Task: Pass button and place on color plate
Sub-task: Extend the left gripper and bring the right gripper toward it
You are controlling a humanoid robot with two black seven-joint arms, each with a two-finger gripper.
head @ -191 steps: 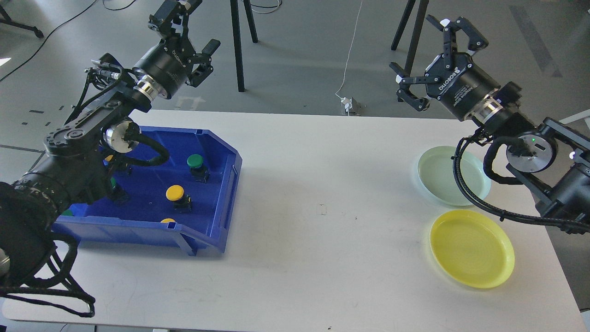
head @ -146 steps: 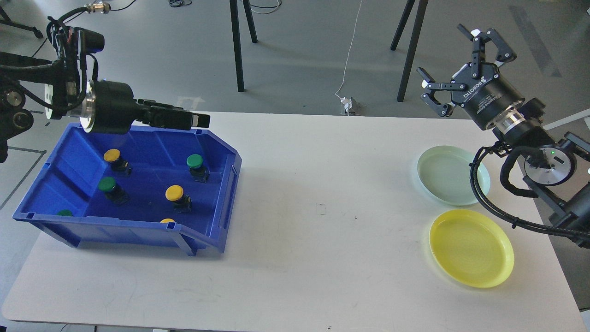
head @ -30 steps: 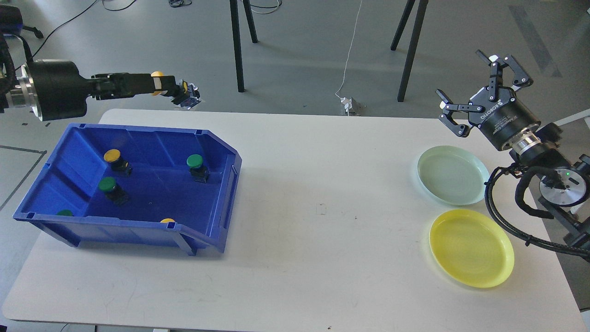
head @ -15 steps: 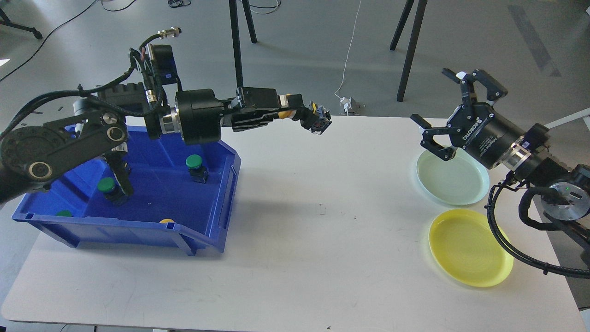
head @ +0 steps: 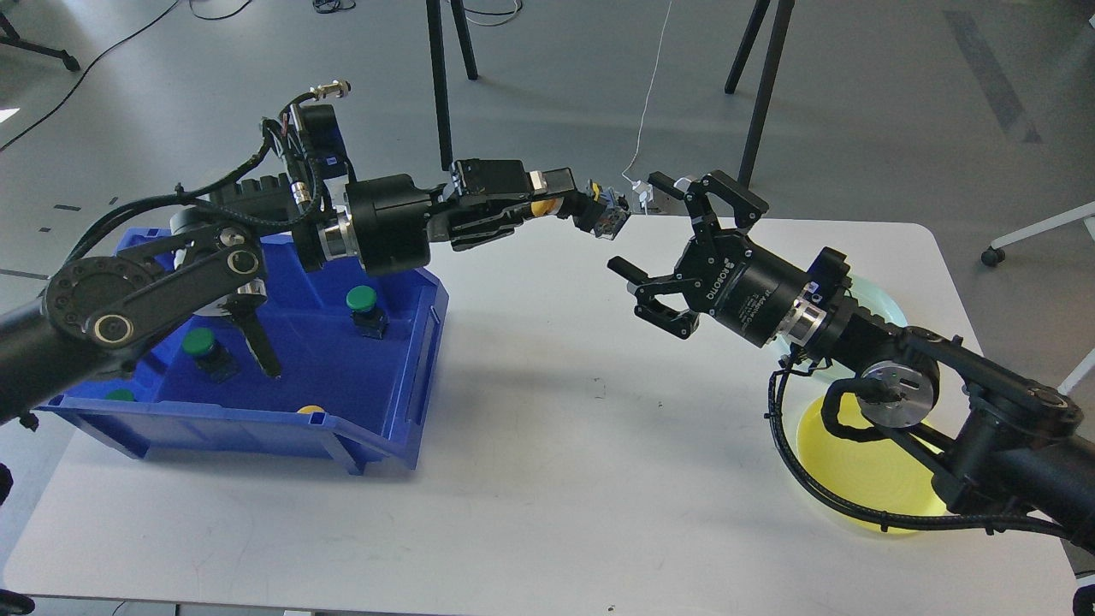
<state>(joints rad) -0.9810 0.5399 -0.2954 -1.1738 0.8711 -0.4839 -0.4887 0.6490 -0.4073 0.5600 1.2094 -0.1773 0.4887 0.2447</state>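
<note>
Next, the right gripper takes the yellow-capped button by its black base (head: 606,215), which sticks out free, as my left gripper's fingers cover the button's end with the cap.
My left gripper (head: 575,205) is shut on a yellow-capped button (head: 599,214) and holds it in the air over the far middle of the table, its black base pointing right. My right gripper (head: 646,229) is open, its fingers spread just right of and below the button, a short gap away. The yellow plate (head: 855,479) lies at the right front, partly behind my right arm. The pale green plate (head: 881,304) lies behind it, mostly hidden by the arm.
A blue bin (head: 376,411) stands at the left with green buttons (head: 360,298) (head: 198,342) and the edge of a yellow one (head: 310,410). My left arm crosses over the bin. Stand legs rise behind the white table (head: 547,479).
</note>
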